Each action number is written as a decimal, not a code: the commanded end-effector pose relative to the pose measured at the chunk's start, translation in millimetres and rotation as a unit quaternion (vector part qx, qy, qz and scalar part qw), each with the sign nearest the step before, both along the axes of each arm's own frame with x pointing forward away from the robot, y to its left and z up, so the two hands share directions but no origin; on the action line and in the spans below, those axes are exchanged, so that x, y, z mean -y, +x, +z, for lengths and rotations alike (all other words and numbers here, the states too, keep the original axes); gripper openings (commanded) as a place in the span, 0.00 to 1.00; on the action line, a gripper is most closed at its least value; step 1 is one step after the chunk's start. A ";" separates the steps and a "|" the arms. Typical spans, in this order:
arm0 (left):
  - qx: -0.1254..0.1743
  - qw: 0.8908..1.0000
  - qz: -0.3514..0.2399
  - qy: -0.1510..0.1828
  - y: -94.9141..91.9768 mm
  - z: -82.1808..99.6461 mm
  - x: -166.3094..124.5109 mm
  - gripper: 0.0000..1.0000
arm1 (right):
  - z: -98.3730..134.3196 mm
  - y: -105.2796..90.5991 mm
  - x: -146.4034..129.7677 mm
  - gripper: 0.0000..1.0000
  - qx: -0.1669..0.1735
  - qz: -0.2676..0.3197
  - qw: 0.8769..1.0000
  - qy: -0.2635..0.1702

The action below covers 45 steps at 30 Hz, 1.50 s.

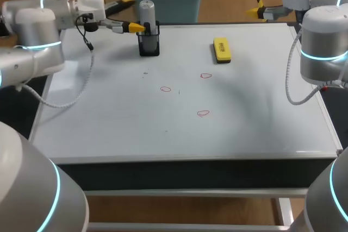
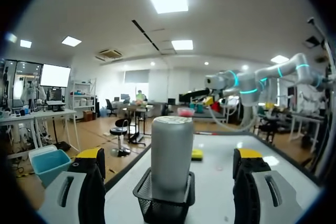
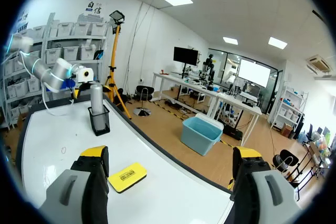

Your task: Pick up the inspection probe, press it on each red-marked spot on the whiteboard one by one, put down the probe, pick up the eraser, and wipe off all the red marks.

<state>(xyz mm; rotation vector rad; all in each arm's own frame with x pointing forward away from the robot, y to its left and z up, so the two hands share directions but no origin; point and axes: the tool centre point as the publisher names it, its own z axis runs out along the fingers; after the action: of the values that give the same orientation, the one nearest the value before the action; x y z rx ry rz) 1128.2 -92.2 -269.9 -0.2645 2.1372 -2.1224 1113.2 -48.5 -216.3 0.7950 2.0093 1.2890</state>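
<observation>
The probe should be held by its upper body (image 1: 147,12) (image 2: 172,137) with my left gripper next, so its lower end stays free to press the red-marked spots.
The grey cylindrical probe (image 1: 147,13) stands upright in a black mesh holder (image 1: 149,44) at the whiteboard's (image 1: 109,123) far edge, left of centre. My left gripper (image 1: 136,26) is open around the probe (image 2: 171,148), its yellow tips on either side without touching. The yellow eraser (image 1: 221,50) lies flat at the far right of centre. Three small red rings are drawn mid-board (image 1: 166,88), (image 1: 205,75), (image 1: 203,113). My right gripper (image 1: 260,9) hangs open past the far right corner, holding nothing; its wrist view shows the eraser (image 3: 127,177) ahead and the probe (image 3: 96,98) beyond.
A white cable (image 1: 81,80) from my left arm loops down over the board's left side. The board's metal frame (image 1: 190,157) runs along the near edge. My right arm's elbow (image 1: 323,47) stands over the right edge.
</observation>
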 end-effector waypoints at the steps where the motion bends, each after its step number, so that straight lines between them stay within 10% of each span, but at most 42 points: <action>1: 0.005 0.998 -0.056 -0.015 8.6 -8.1 11.3 1.00 | 0.1 0.4 0.4 1.00 0.000 0.001 1.000 0.000; 45: 0.000 0.999 -0.041 -0.026 16.4 -11.8 54.8 1.00 | 0.1 0.4 0.4 1.00 0.000 0.001 1.000 0.000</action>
<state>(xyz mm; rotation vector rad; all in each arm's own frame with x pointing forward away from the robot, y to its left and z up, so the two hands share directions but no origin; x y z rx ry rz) 1143.6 -145.4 -282.5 -0.1842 2.1289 -2.2267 1113.2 -48.5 -216.3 0.7950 2.0093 1.2890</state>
